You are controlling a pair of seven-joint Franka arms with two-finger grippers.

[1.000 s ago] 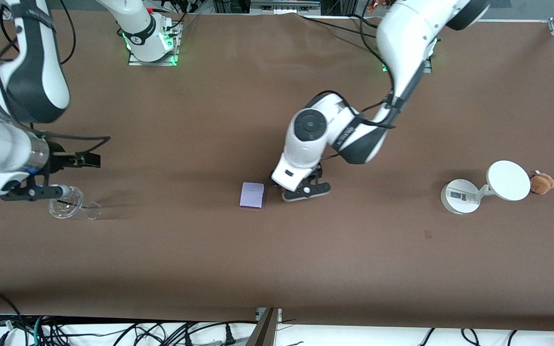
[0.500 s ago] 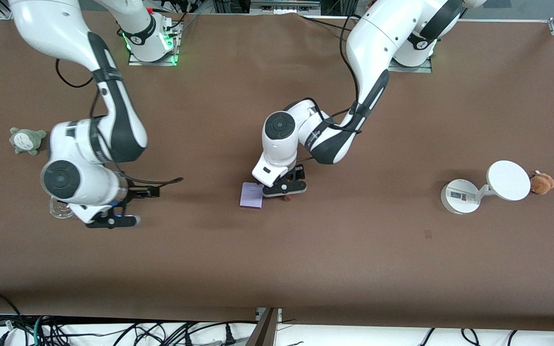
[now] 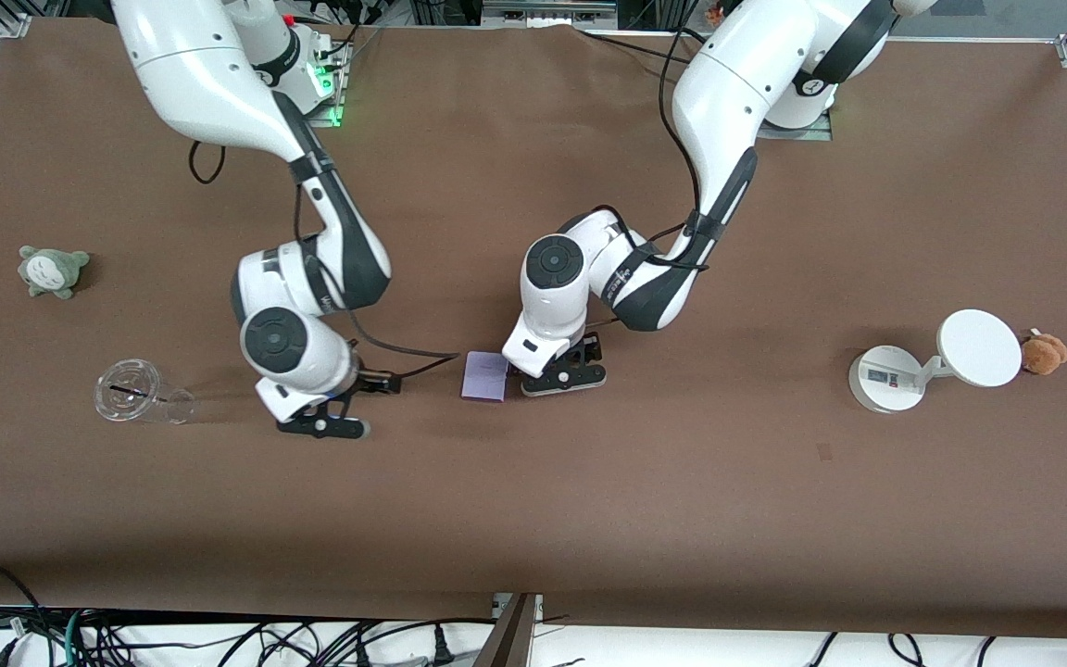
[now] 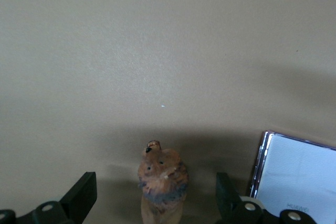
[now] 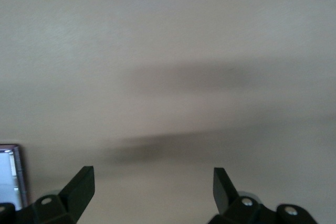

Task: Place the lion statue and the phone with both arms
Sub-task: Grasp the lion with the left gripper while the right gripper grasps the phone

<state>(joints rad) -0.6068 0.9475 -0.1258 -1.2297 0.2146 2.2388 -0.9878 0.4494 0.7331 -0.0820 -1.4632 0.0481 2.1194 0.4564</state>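
Note:
My left fingertips are beside the lion statue's mane (image 4: 164, 183) in the left wrist view, so my left gripper closes next. Closing now would catch the statue.
The lion statue (image 4: 162, 184) is a small orange-brown figurine with a darker mane. It sits on the table between the open fingers of my left gripper (image 4: 156, 195) and touches neither finger. In the front view my left gripper (image 3: 563, 380) covers it. The phone (image 3: 484, 376), a flat pale lavender rectangle, lies on the table right beside this gripper, toward the right arm's end. It also shows in the left wrist view (image 4: 299, 174). My right gripper (image 3: 322, 427) is open and empty, low over bare table between the phone and a clear cup. Its wrist view catches the phone's edge (image 5: 9, 174).
A clear plastic cup (image 3: 139, 394) lies on its side toward the right arm's end. A grey-green plush toy (image 3: 52, 270) sits farther from the camera than the cup. A white round-based stand with a disc (image 3: 922, 366) and a brown plush toy (image 3: 1045, 353) are at the left arm's end.
My right arm has swung from over the cup toward the phone. My left gripper has shifted beside the phone and now straddles the lion statue.

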